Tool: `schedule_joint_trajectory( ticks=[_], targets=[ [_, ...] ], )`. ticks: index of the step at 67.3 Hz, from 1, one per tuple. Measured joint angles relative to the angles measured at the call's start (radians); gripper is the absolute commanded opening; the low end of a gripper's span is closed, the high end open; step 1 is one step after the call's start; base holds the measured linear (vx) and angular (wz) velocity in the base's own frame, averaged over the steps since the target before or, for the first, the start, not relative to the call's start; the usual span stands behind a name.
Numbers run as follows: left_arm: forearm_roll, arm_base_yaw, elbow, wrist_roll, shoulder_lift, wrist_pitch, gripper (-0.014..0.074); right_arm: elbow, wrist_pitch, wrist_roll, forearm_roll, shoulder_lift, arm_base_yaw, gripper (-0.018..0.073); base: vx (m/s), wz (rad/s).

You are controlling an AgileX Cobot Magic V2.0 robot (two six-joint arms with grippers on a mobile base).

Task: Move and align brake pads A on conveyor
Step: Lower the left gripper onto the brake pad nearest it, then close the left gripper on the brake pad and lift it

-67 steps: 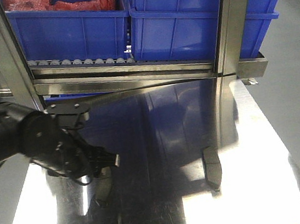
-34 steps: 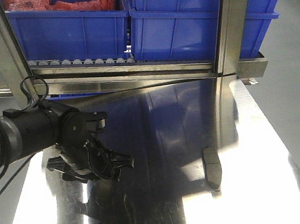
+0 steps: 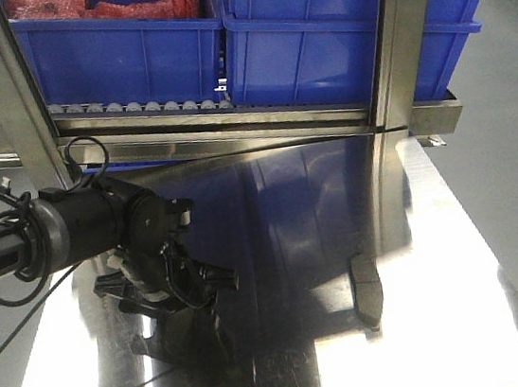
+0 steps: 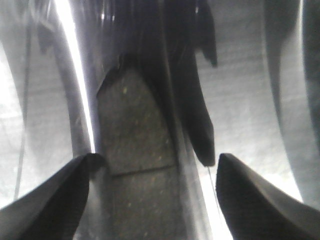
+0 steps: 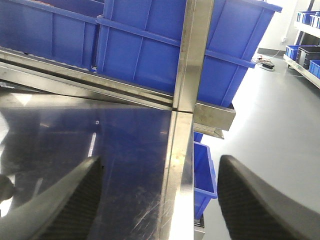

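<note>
The brake pad needs to be lined up on the conveyor, so my left gripper should next grab the brake pad's long edges (image 4: 142, 171) beside the groove.
A dark-grey brake pad (image 4: 134, 125) with a groove across it lies on the shiny steel table (image 4: 250, 100). My left gripper (image 4: 157, 159) hangs open over it, one finger on either side and neither touching it. In the front view the left gripper (image 3: 169, 296) points down at the table's left half and hides most of that pad. A second brake pad (image 3: 365, 289) lies alone to the right. My right gripper (image 5: 160, 159) is open and empty above the table's right edge. The conveyor is out of view.
Blue bins (image 3: 314, 33) sit on a steel rack with a roller rail (image 3: 133, 110) along the back of the table. An upright post (image 3: 403, 41) stands at the back right. Beyond the table's right edge (image 5: 175, 165) are another blue bin (image 5: 202, 170) and grey floor.
My left arm has reached further right over the table and its wrist has turned, so the gripper now points down with fingers spread over the pad. The right-hand pad has not moved.
</note>
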Motion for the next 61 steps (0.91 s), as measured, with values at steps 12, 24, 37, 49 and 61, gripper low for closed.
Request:
schedule_joint_trajectory(
  ticks=[12,24,37,49,61],
  targets=[
    [0.002,0.0,-0.021,-0.023,0.028,0.026,0.0505,0.0,0.0,0.0,0.0,0.0,0.0,0.0484,0.0,0.0],
    [0.006,0.0,-0.034,-0.031,0.04,0.047,0.045,0.0,0.0,0.0,0.0,0.0,0.0,0.0484,0.0,0.0],
    [0.017,0.001,-0.034,-0.033,0.041,0.057,0.0199,0.0,0.0,0.0,0.0,0.0,0.0,0.0484,0.0,0.0],
    [0.019,0.001,-0.037,-0.027,0.039,0.06,-0.0008,0.0,0.0,0.0,0.0,0.0,0.0,0.0484,0.0,0.0],
    [0.03,-0.014,-0.027,0.01,0.005,0.06,-0.0008,0.0,0.0,0.0,0.0,0.0,0.0,0.0484,0.0,0.0]
  ],
)
